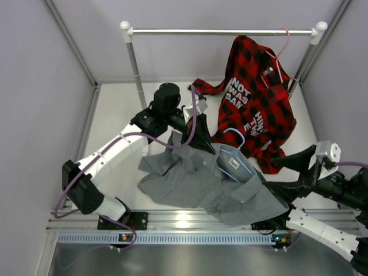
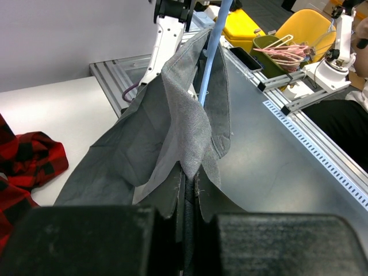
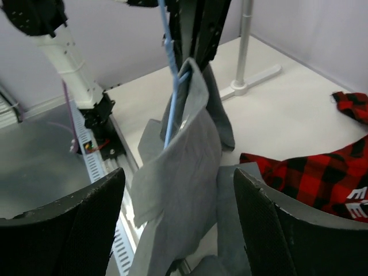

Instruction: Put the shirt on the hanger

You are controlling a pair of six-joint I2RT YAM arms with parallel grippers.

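Observation:
My right gripper grabs the grey shirt's shoulder together with the hanger's end inside next. That leaves the hanger's hook free to hang.
The grey shirt (image 1: 190, 181) lies crumpled at the table's near middle, with part of it lifted. The light-blue hanger (image 1: 240, 164) sits inside its collar end, hook toward the plaid shirt. My left gripper (image 1: 201, 144) is shut on a fold of the grey shirt (image 2: 184, 115) and holds it up; the blue hanger wire (image 2: 214, 52) runs just behind that fold. My right gripper (image 1: 287, 172) is open wide at the shirt's right end. In the right wrist view the shirt (image 3: 190, 167) hangs between its fingers (image 3: 75, 230) without being gripped, and the hanger wire (image 3: 168, 57) rises above it.
A red-and-black plaid shirt (image 1: 253, 103) hangs on a pink hanger (image 1: 282, 49) from the white rail (image 1: 221, 32) at the back right, its hem on the table. A bin of pink hangers (image 2: 284, 52) stands beyond the near rail. Walls close in on both sides.

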